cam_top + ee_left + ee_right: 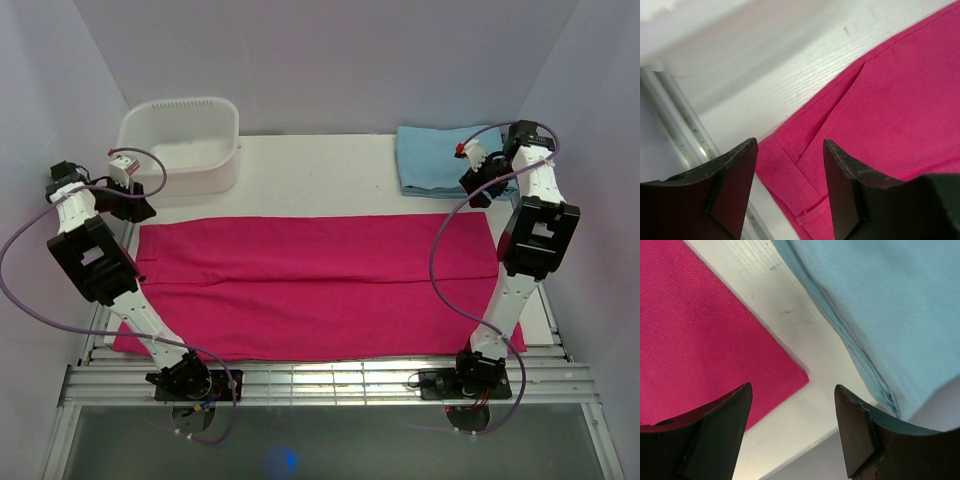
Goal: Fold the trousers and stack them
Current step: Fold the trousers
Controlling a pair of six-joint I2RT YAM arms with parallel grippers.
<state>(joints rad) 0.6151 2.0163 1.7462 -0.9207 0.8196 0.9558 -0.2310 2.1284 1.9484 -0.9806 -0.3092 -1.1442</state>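
The magenta-pink trousers (320, 290) should next be grabbed by the far waistband corner (148, 232) with my left gripper, so that the far leg can fold over the near one.
The magenta-pink trousers (320, 290) lie spread flat across the table, not yet folded, with the line between the two legs running along the middle. My left gripper (137, 208) hovers at their far-left corner. In the left wrist view it (790, 175) is open, with the waistband corner of the trousers (890, 110) lying below and between the fingers. My right gripper (479, 196) hovers at the far-right corner. In the right wrist view it (792, 415) is open and empty above bare table, with the hem corner of the trousers (700, 330) just beside its left finger.
A folded light blue cloth (435, 160) lies at the back right, close to my right gripper, and also shows in the right wrist view (890, 305). A white plastic basin (190, 182) stands at the back left. Metal rails (330, 380) run along the near table edge.
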